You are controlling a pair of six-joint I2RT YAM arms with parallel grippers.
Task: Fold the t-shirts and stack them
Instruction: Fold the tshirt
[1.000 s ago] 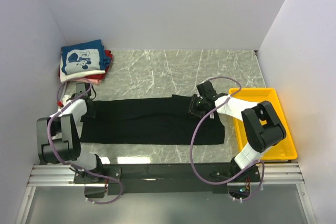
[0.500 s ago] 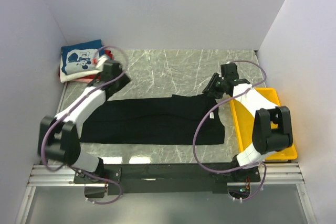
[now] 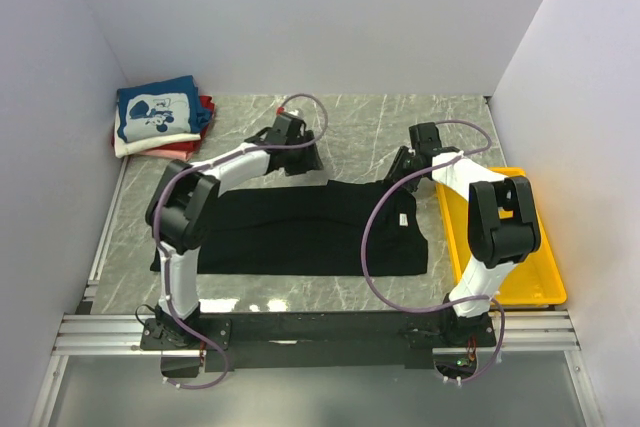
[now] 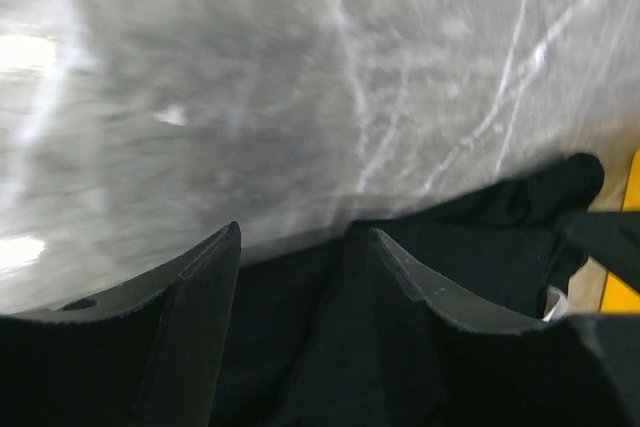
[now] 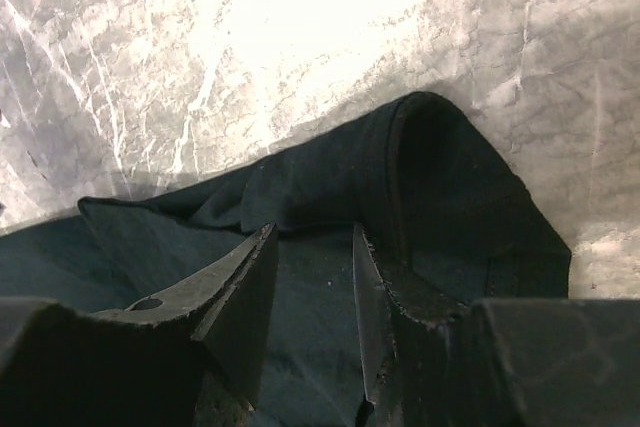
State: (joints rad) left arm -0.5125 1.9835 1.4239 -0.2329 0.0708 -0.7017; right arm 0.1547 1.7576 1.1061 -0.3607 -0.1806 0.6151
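I will next use my left gripper to grab the black t-shirt at the middle of its far edge (image 3: 316, 187) (image 4: 314, 255). Then I can fold it toward the t-shirt's near edge.
The large black t-shirt (image 3: 300, 232) lies as a long folded band across the marble table. My left gripper (image 3: 305, 159) is at the middle of its far edge, jaws open, with black cloth (image 4: 480, 237) under and between the fingers (image 4: 305, 232). My right gripper (image 3: 403, 169) is at the shirt's far right corner, jaws open over a rounded cloth edge (image 5: 440, 177), the fingers (image 5: 310, 230) resting low on the fabric. The blue t-shirt with a white cartoon print (image 3: 155, 112) tops a stack with a white one (image 3: 130, 147) and a red one (image 3: 205, 107) at the back left.
The yellow plastic tray (image 3: 540, 267) stands at the right, beside the shirt's right end; a strip of it shows in the left wrist view (image 4: 632, 277). White walls close in the table on three sides. Purple cables loop over both arms.
My left gripper has swung from the shirt's left end up and across to the middle of its far edge. My right gripper moved from the shirt's middle right to its far right corner.
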